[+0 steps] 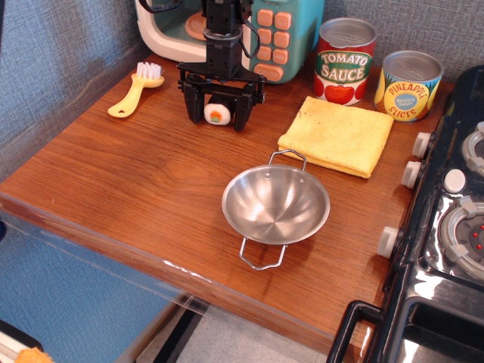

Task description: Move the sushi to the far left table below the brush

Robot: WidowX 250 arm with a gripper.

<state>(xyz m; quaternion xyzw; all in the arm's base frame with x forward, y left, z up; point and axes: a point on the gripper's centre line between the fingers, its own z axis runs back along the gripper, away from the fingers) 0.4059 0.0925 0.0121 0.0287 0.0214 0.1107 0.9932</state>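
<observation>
Next, my gripper grabs the sushi's black-wrapped sides to move the sushi to the table spot below the brush.
The sushi, a small black-wrapped roll with a white rice ring and an orange-green centre, sits on the brown wooden table near its back. My gripper is low over it, closed on the roll, with one black finger against each side. The brush, yellow-handled with white bristles, lies at the far left back of the table, to the left of the gripper.
A toy microwave stands right behind the gripper. A tomato sauce can and a pineapple can stand at the back right, a yellow cloth in front of them. A steel bowl sits mid-table. A black toy stove is at the right.
</observation>
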